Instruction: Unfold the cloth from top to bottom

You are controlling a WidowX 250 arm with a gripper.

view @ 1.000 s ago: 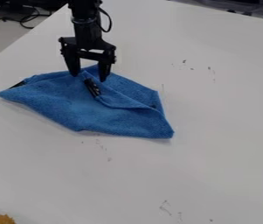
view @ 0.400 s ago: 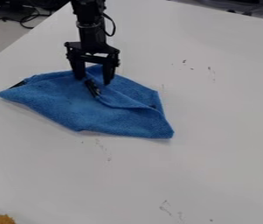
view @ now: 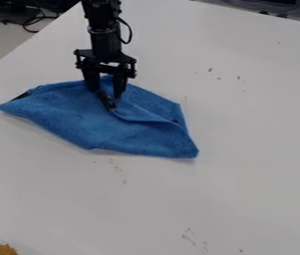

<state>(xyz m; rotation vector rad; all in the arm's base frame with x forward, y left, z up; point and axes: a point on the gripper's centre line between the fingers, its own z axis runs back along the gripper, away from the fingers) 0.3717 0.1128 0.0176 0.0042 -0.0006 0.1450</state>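
My gripper grabs the blue cloth's folded edge beside the dark patch next, to unfold the cloth from top to bottom.
The black gripper (view: 105, 92) hangs over the upper part of the blue cloth (view: 99, 127), its two fingers apart with a gap between them. Its fingertips are down at the cloth, on either side of the top of a dark patch (view: 108, 102); whether they touch the fabric I cannot tell. The cloth lies folded and rumpled on the table, one pointed corner at the left and another at the lower right. A raised fold runs from near the fingertips toward the right edge.
The white table (view: 245, 149) bears small dark marks. An orange-brown object (view: 4, 249) is at the bottom left corner, beside a clear edge. Dark cables (view: 29, 20) lie beyond the table at the upper left.
The gripper has shifted slightly right and down toward the cloth, and its fingers are closer together than before. The cloth has stayed largely as it was.
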